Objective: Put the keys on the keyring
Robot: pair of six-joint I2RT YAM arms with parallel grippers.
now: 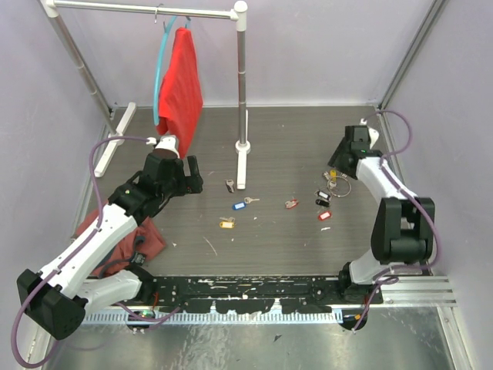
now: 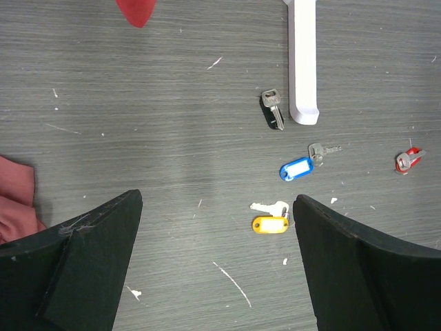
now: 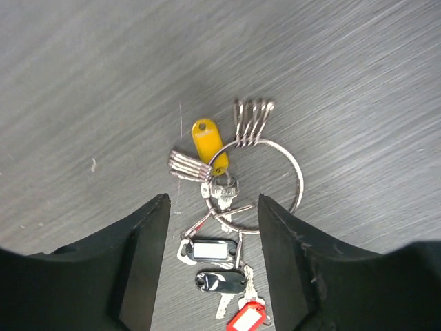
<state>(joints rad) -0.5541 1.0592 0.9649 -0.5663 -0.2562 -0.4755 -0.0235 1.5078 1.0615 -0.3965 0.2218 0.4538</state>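
Note:
The ring's near part isn't ready for my right gripper to close on it yet. The fingers stop above the wire in the right wrist view, so my right gripper should first go lower.
The keyring (image 3: 270,172) is a thin silver wire ring with a yellow tag (image 3: 209,145), lying on the grey table at the right (image 1: 337,183). My right gripper (image 3: 213,203) hangs open right above it, with the ring's near part between the fingers. Two black-tagged keys (image 3: 215,249) and a red-tagged key (image 3: 248,319) lie against the ring. Loose keys lie mid-table: a black-tagged key (image 2: 273,110) and a red-tagged key (image 2: 406,161). My left gripper (image 2: 217,200) is open and empty above the table, left of them.
A blue-tagged key (image 2: 296,169) and a yellow-tagged key (image 2: 270,224) lie near my left gripper's right finger. A white clothes rack's foot (image 2: 303,62) stands beside the black-tagged key. A red cloth (image 1: 183,77) hangs on the rack. Another reddish cloth (image 1: 146,235) lies under the left arm.

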